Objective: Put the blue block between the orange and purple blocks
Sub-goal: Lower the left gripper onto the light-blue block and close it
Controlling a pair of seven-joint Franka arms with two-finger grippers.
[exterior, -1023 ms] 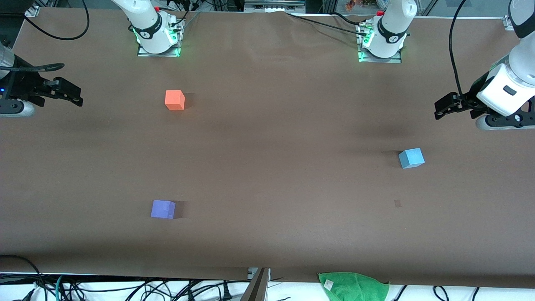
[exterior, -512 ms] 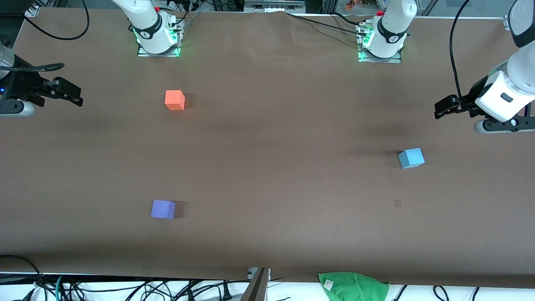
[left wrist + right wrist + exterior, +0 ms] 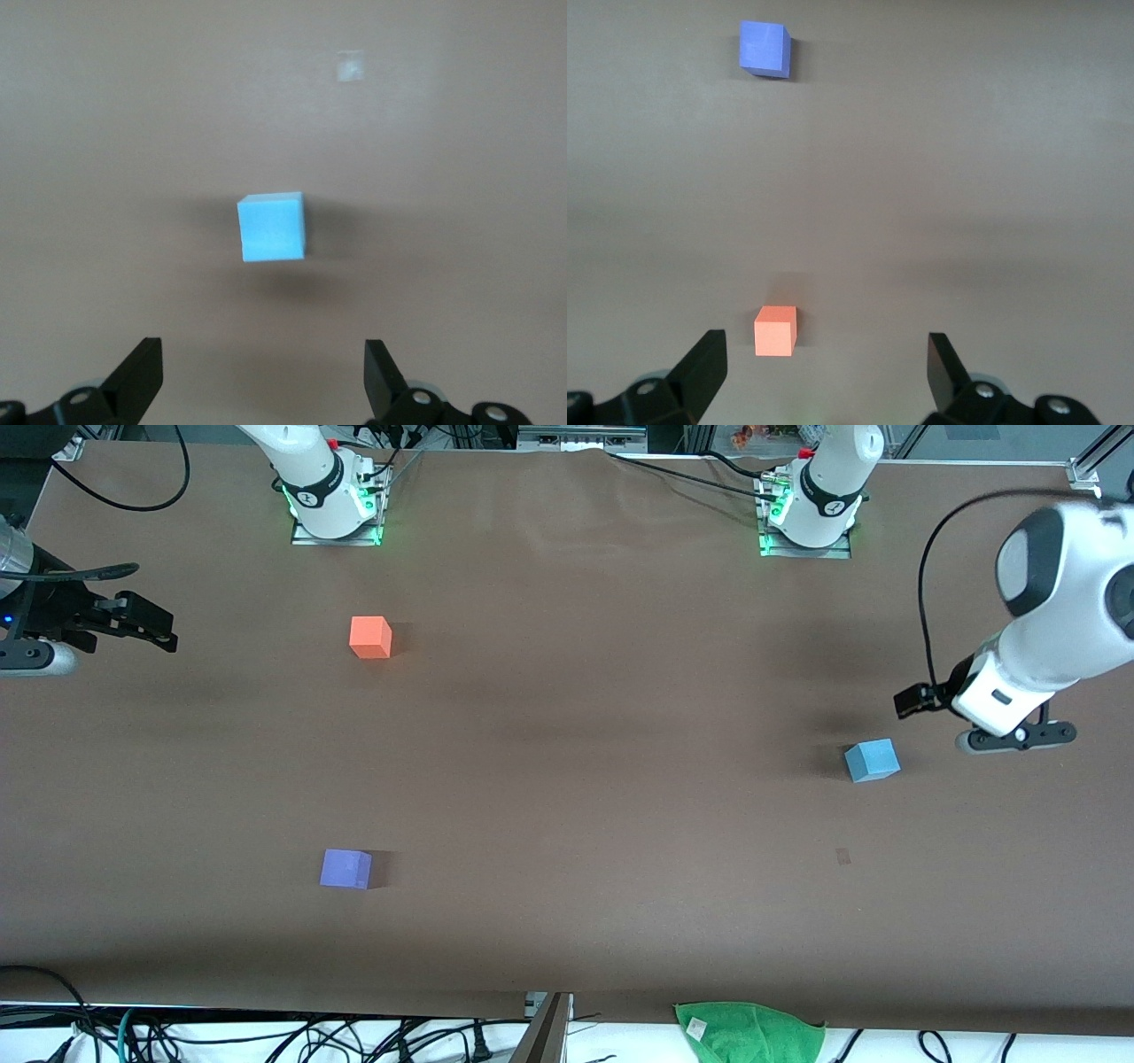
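Observation:
My left gripper grabs the blue block [image 3: 873,760] by its opposite sides next, to fill the gap between the orange and purple blocks.
The light blue block [image 3: 873,760] [image 3: 273,227] rests on the brown table toward the left arm's end. My left gripper [image 3: 911,701] [image 3: 263,367] hangs open and empty in the air, over the table just beside the block. The orange block [image 3: 370,638] [image 3: 775,330] lies toward the right arm's end, and the purple block [image 3: 345,868] [image 3: 765,49] lies nearer the front camera than it. My right gripper [image 3: 158,629] [image 3: 824,363] waits open and empty over the table's edge at the right arm's end.
A green cloth [image 3: 749,1032] lies off the table's front edge, with cables alongside it. The two arm bases [image 3: 332,500] [image 3: 811,509] stand at the back edge. A small pale mark [image 3: 842,856] sits on the table near the blue block.
The left arm has swung over and its gripper has come down closer to the blue block. The right arm and all three blocks have not moved.

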